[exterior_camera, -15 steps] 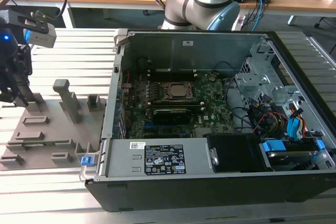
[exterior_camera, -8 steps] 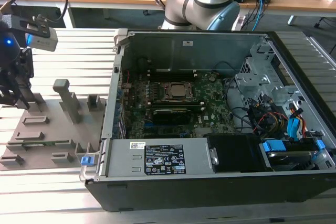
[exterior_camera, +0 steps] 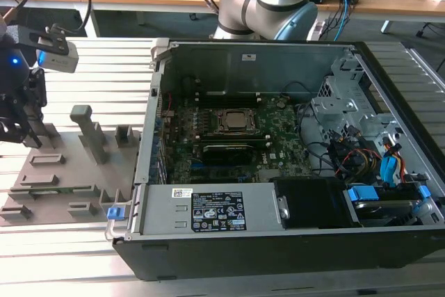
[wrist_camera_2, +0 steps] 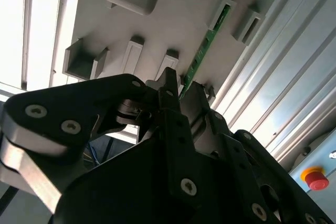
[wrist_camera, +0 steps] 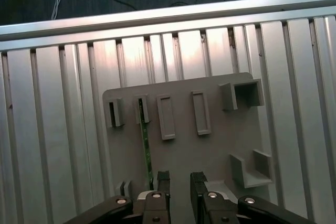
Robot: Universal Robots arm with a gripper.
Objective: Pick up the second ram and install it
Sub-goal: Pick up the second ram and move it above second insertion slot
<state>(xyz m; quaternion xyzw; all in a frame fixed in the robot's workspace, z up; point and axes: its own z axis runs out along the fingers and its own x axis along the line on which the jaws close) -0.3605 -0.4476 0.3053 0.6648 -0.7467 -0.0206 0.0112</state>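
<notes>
Next, my gripper grabs the second ram by its bare middle part point(exterior_camera: 57, 190) between the slotted grey blocks, since the ram's ends sit inside the blocks.
The second ram point(wrist_camera: 147, 150) is a thin green stick standing on edge in a slot of the grey fixture plate point(wrist_camera: 220, 145); in the second wrist view the second ram point(wrist_camera_2: 203, 51) runs down into the gap between my fingers. My gripper point(wrist_camera: 179, 179) hangs just above the plate, open, its black fingers point(wrist_camera: 163, 182) close beside the stick's near end. Whether a finger touches the stick cannot be told. In the exterior view my gripper point(exterior_camera: 28, 133) is at the far left, over the fixture plate point(exterior_camera: 69, 172).
An open computer case point(exterior_camera: 278, 241) lies at the exterior view's right of the plate, with its motherboard point(exterior_camera: 278, 137) and CPU socket point(exterior_camera: 236, 122) exposed. Grey upright blocks point(exterior_camera: 87, 130) stand on the plate. The ribbed aluminium table point(wrist_camera: 52, 129) lies all around.
</notes>
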